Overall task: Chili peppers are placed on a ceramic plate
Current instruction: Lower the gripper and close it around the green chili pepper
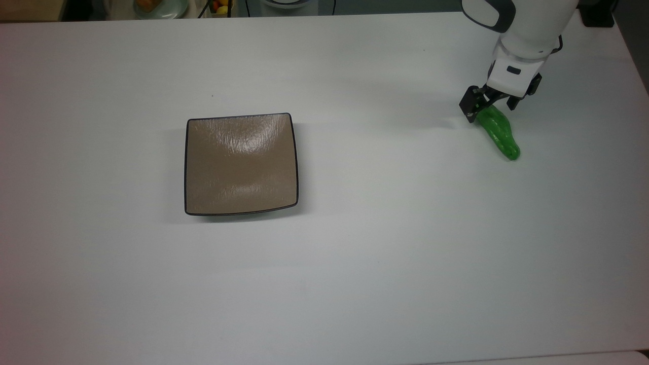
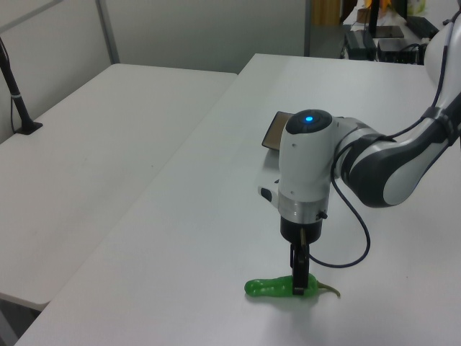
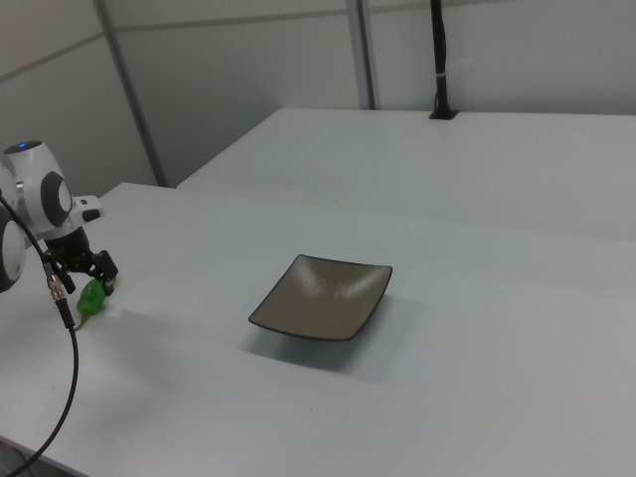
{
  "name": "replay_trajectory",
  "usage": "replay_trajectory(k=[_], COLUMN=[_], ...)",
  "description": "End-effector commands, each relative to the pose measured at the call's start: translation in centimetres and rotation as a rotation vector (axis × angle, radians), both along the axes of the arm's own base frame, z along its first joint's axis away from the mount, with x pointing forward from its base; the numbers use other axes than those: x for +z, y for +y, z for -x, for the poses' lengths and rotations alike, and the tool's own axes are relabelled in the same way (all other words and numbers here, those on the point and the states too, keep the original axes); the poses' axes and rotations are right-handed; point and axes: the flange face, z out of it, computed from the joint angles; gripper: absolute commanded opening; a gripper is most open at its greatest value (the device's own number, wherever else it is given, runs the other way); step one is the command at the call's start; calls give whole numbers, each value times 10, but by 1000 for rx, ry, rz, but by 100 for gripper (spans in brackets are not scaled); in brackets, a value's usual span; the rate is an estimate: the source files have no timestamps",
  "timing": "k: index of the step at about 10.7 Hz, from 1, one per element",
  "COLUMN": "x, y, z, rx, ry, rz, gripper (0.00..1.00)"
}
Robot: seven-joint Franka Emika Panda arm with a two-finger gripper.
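Note:
My gripper picks up the green chili pepper by its stem end (image 2: 312, 285) next, to put the pepper on the ceramic plate (image 2: 276, 132).
The green chili pepper (image 1: 502, 137) lies on the white table at the top view's right, stem end toward the arm. My gripper (image 1: 489, 109) is lowered over that stem end, open, with a black finger on each side of the pepper. From the left view the gripper (image 2: 297, 277) reaches down onto the pepper (image 2: 270, 287), whose stem pokes out on the right. The tan square ceramic plate (image 1: 241, 162) sits bare, far off at the top view's left of centre. In the right view the plate (image 3: 323, 295) is mid-table and the pepper (image 3: 92, 295) sits under the gripper (image 3: 84, 283).
A black cable (image 2: 356, 238) loops from the arm's wrist. A dish with fruit (image 1: 152, 5) and a black mount (image 1: 598, 15) sit past the table's far edge in the top view. A second white table (image 2: 94, 137) stands at the left view's left.

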Motion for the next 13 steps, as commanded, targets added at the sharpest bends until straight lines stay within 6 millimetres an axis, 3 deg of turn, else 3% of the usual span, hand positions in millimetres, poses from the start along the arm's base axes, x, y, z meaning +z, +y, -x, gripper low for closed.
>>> replay_trajectory(k=[1,2,4,6,8,10,13], x=[-7,-8,-7,-8,-7,9,75], y=[8,8,8,8,7,3,-19], z=[0,1,0,0,-1,-4,-7], rx=[20,22,22,26,23,5,-32], ry=[-49,-49,-49,-50,-51,-58,-100], rz=[0,0,-2,-3,-6,-15,-24], gripper=[91,80,66,39,2,0,0])
